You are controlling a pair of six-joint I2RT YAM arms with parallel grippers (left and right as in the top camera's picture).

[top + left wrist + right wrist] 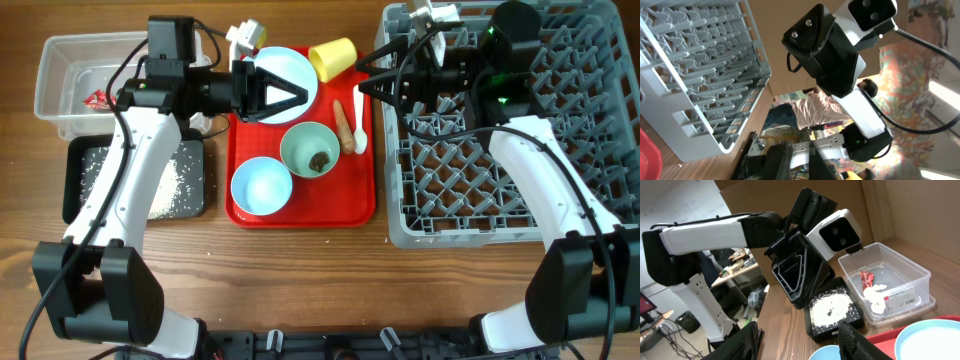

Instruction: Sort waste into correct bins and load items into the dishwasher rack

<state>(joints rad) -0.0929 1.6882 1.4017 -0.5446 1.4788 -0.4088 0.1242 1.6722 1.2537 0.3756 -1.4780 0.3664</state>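
Note:
Next, my left gripper grabs the yellow cup by its rim at the open end (317, 65), so the cup's base stays free to hand over to my right gripper.
The pale blue plate (290, 70), light blue bowl (262, 186), pale green bowl (309, 148) holding a dark brown lump (320, 160), carrot-like stick (343, 125) and white spoon (360, 135) lie on a red tray (350, 200). The yellow cup (333, 58) lies at its far edge. My left gripper (288, 95) hovers over the plate, pointing right, slightly open and empty (800, 160). My right gripper (372, 72) is half open and empty beside the cup (797, 340). The clear tub (60, 60) holds the red wrapper (867, 277) and tissue (875, 300). The black tray (72, 180) holds rice (832, 307).
The grey dishwasher rack (520, 170) fills the right side, with my right arm above its far left corner. The tub and black tray stand at the left, near the red tray's side. Bare wooden table (300, 270) runs along the front.

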